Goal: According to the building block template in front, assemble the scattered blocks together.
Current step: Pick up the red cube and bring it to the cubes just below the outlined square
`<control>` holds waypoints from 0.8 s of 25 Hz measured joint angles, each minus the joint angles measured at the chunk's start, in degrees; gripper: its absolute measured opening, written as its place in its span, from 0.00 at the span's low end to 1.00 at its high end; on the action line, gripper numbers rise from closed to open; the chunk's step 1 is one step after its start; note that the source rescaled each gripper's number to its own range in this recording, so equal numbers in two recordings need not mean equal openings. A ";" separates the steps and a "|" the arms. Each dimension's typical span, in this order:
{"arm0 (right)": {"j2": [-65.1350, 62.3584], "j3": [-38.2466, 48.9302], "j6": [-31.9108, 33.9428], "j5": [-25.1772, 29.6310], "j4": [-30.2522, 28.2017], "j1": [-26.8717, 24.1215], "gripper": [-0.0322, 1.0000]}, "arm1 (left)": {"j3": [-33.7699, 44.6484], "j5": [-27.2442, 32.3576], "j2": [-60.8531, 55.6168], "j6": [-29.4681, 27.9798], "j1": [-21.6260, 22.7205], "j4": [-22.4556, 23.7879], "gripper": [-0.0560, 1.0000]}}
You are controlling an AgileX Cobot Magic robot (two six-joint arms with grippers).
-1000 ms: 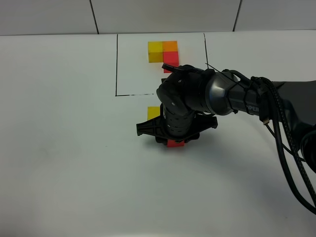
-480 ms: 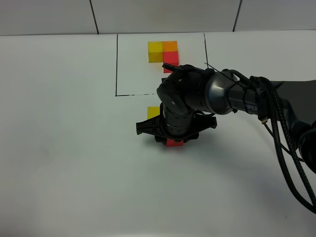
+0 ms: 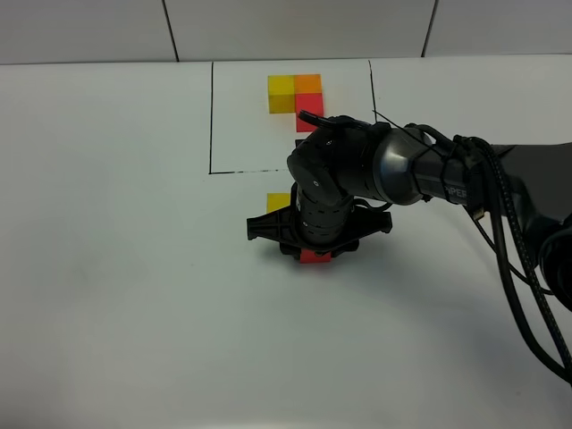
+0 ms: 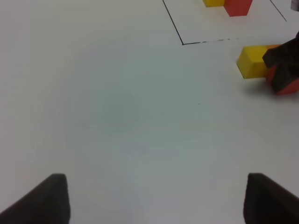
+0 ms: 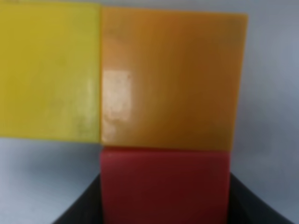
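Observation:
The red cube lines up flush along the orange cube's near edge, low at the table, so it is time for my right gripper to open now.
The building block template is a yellow, orange and red cube trio inside a black outline. Of the scattered blocks, the yellow cube lies just below the outline. In the right wrist view the orange cube touches the yellow cube, and the red cube sits against the orange one. My right gripper is shut on the red cube low at the table and hides the orange cube from above. My left gripper is open and empty, away from the blocks.
The white table spreads around the blocks. The right arm and its black cables run in from the right edge. In the left wrist view the yellow cube and the red cube lie beside the outline's corner.
My right gripper has shifted very slightly toward the outline with the red cube still in it. The yellow cube and the template have not moved.

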 joint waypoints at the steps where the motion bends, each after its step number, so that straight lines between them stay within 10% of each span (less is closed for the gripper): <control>1: 0.00 0.00 0.00 -0.07 0.00 0.00 0.05 | 0.00 0.00 0.00 0.00 0.00 0.00 0.74; 20: 0.65 -0.30 -1.49 -0.66 -1.81 -0.15 0.05 | 0.00 0.00 0.00 0.00 0.00 0.00 0.74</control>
